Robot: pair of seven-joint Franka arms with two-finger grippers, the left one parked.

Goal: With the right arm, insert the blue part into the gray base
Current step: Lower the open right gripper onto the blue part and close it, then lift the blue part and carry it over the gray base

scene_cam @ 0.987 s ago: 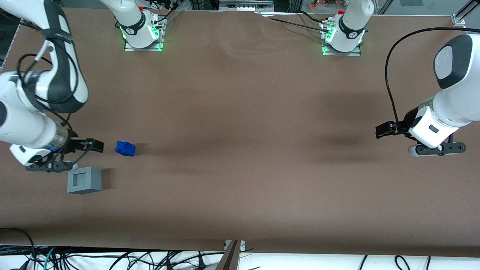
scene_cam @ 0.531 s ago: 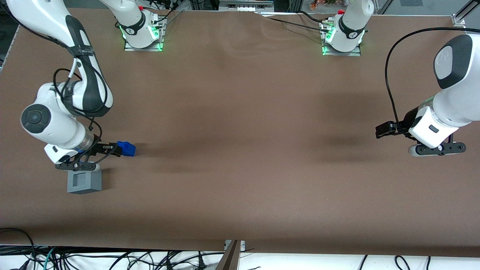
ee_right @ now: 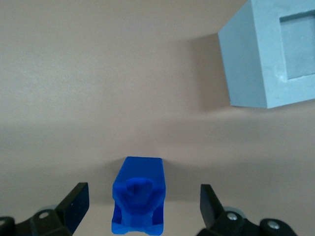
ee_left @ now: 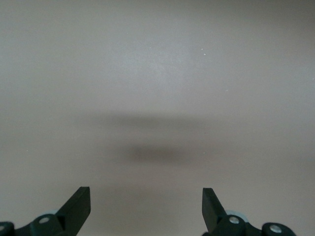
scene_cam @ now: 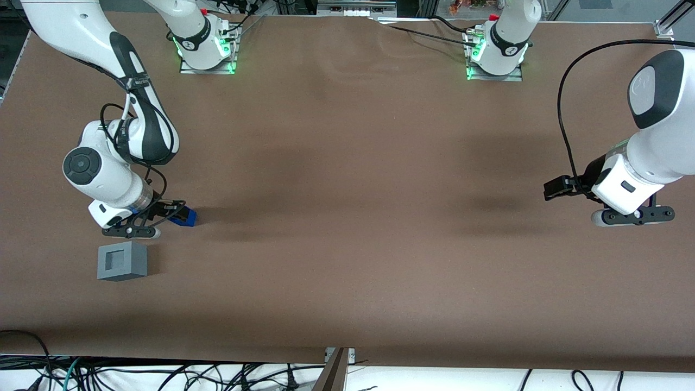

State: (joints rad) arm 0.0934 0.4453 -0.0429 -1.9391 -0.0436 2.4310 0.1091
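Observation:
My right gripper grips the blue part by its hollowed end (ee_right: 138,201) next, to fit the blue part into the gray base's square hole (ee_right: 300,46).
The blue part (scene_cam: 185,216) (ee_right: 139,195) lies on the brown table toward the working arm's end. My right gripper (scene_cam: 169,213) (ee_right: 142,206) is open and low over it, one finger on each side with a gap to both, touching neither. The gray base (scene_cam: 122,260) (ee_right: 268,51) stands on the table nearer the front camera than the gripper, its square recess facing up. The right arm (scene_cam: 117,163) bends down over both.
Two arm bases with green lights (scene_cam: 206,46) (scene_cam: 497,51) stand along the table edge farthest from the front camera. Cables (scene_cam: 163,374) hang below the nearest edge.
The right arm has swung toward the blue part, away from the gray base. Its open fingers, short of the part a second ago, now straddle it.

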